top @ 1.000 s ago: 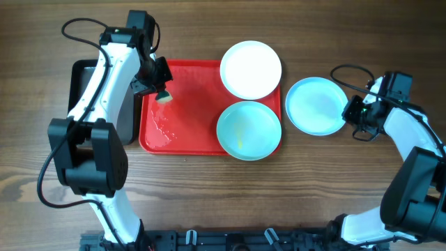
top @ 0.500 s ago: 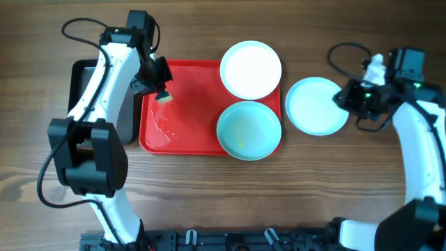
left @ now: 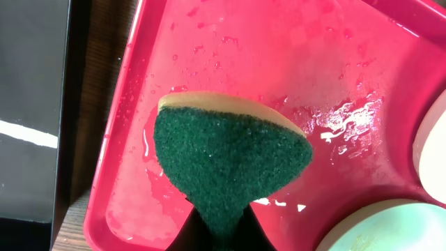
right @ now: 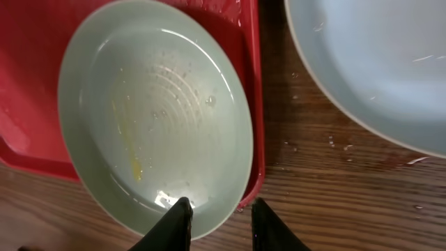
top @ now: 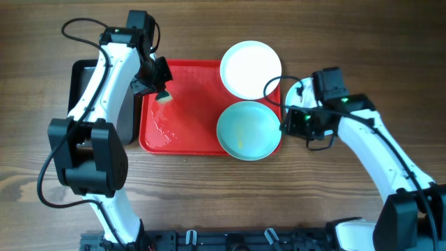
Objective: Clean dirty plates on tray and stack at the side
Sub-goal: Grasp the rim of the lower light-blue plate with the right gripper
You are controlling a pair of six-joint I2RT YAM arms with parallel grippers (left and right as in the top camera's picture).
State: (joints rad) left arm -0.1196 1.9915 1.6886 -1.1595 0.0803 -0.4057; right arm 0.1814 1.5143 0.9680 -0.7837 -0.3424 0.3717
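My right gripper is to grab the mint plate's rim on the side away from the sponge [left: 230,164], which leaves the plate's smeared inside open to clean and stack.
Above the wet left part of the red tray [top: 188,118], my left gripper [top: 162,94] is shut on a green-and-yellow sponge [left: 230,164]. Two plates lie at the tray's right end: a cream-white plate [top: 251,69] at the back and a pale mint plate [top: 249,130] at the front with a yellow smear [right: 129,143]. My right gripper [right: 221,217] is open and straddles this mint plate's right rim, one finger over its inside and the other outside it. Another aqua plate [right: 376,63] lies on the table right of the tray, mostly under my right arm in the overhead view.
A black rectangular tray [top: 87,97] sits against the red tray's left side, partly under my left arm. Water drops and streaks lie on the red tray's floor [left: 341,122]. Bare wood table [top: 209,195] spreads in front of the tray.
My right arm has swung left from the far side of the aqua plate on the table to the mint plate's right rim. The left arm and sponge have stayed still.
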